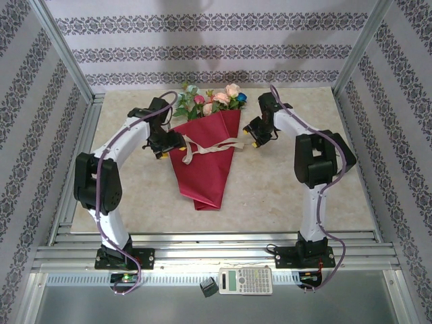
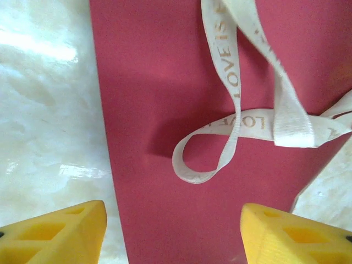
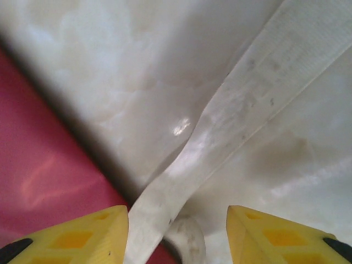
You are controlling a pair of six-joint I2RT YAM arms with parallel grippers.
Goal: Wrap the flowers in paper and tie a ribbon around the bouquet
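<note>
My left gripper is to pull the tie snug around the bouquet, so next it needs to take hold of the cream ribbon's loose loop (image 1: 187,159), opposite the ribbon's tail.
The bouquet (image 1: 206,162) lies mid-table as a crimson paper (image 2: 154,82) cone, narrow end toward me. The flowers (image 1: 216,100), pink, peach and blue, stick out of its far wide end. A cream ribbon (image 1: 214,144) crosses the cone, with a loose loop (image 2: 231,132) printed "LOVE" on the paper. My left gripper (image 1: 165,145) hovers at the cone's left edge, yellow fingertips (image 2: 60,234) wide apart, nothing between them. My right gripper (image 1: 255,135) is off the cone's right edge, open. A ribbon tail (image 3: 220,132) runs between its fingers (image 3: 82,236) without being pinched.
The marble-look table (image 1: 304,196) has free surface on both sides of the cone and in front of it. Metal frame posts and patterned walls close in the sides and back. A calculator (image 1: 245,280) and a small black object (image 1: 208,288) lie on the near ledge.
</note>
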